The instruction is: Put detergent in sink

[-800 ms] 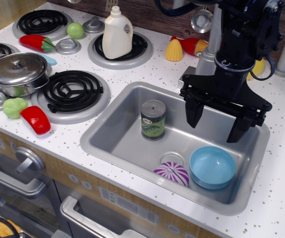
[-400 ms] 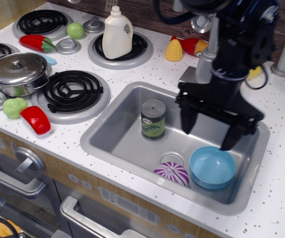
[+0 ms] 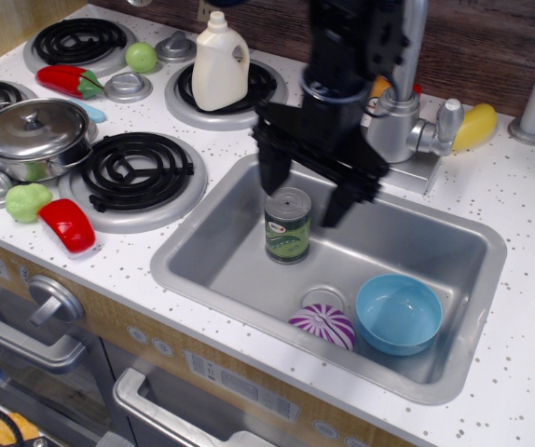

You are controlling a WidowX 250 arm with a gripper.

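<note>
The detergent goes in the sink. I'll next grip the cream-white jug by its capped top (image 3: 217,26).
The detergent (image 3: 219,63), a cream-white jug with a side handle and white cap, stands upright on the back burner (image 3: 266,88). The sink (image 3: 235,228) is a silver basin in the white speckled counter. My gripper (image 3: 302,196) is open and empty, with its black fingers spread wide above the left part of the sink, straddling the top of a green-labelled tin can (image 3: 287,224). The gripper is to the right of and in front of the detergent, well apart from it.
In the sink lie the can, a light blue bowl (image 3: 399,314) and a purple striped toy (image 3: 322,327). A faucet (image 3: 407,116) stands behind the sink. A lidded pot (image 3: 33,135), toy vegetables (image 3: 67,224) and burners (image 3: 137,170) fill the left counter.
My gripper has moved left across the sink, from above the blue bowl side to above the tin can. It stays open. The detergent has not moved.
</note>
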